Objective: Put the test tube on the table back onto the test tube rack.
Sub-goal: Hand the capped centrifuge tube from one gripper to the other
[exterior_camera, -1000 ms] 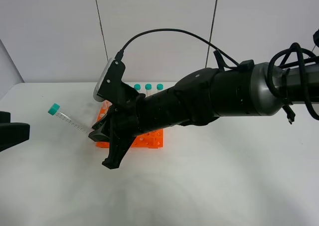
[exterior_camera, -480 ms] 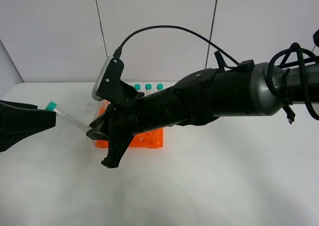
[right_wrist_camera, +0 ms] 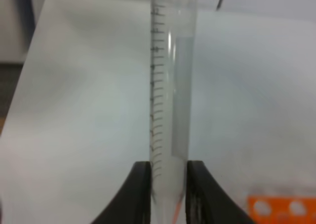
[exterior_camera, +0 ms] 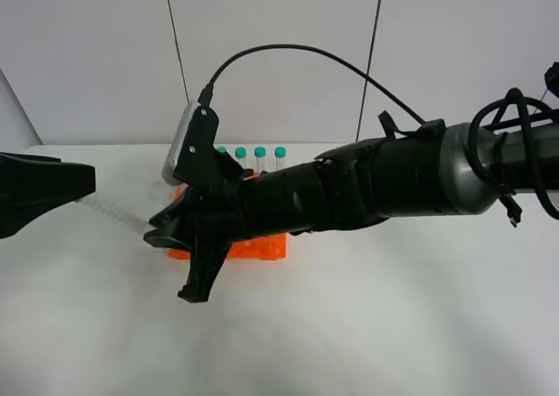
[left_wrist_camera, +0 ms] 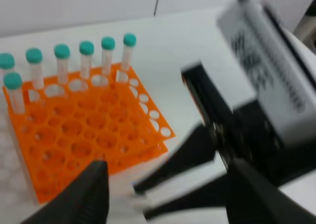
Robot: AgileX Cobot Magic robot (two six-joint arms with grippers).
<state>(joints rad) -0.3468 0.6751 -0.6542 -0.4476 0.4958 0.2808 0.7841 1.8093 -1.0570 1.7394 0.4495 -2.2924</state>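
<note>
The left gripper should grab the test tube by its cap end (exterior_camera: 92,203) next, so its tapered tip stays free to go into the orange rack (exterior_camera: 262,247).
My right gripper (exterior_camera: 157,233) reaches across to the left and is shut on the tapered tip of the clear test tube (exterior_camera: 113,214), holding it slanted above the table (exterior_camera: 367,326). In the right wrist view the tube (right_wrist_camera: 170,100) stands between the two black fingers (right_wrist_camera: 140,194). Its teal cap is hidden behind my left gripper (exterior_camera: 83,184), which is open at the tube's cap end. The orange test tube rack (exterior_camera: 262,247) sits partly under the right arm. In the left wrist view the rack (left_wrist_camera: 84,140) lies beyond the open fingers (left_wrist_camera: 94,194).
Several identical teal-capped tubes (left_wrist_camera: 86,61) stand in the rack's back row, and one (left_wrist_camera: 14,93) stands in the row in front of it. The right arm's bulky body (exterior_camera: 393,186) spans the middle of the table. A grey wall rises behind the table.
My left gripper has come in from the left edge up to the tube's cap, which it now covers. The right gripper has shifted slightly left with the tube.
</note>
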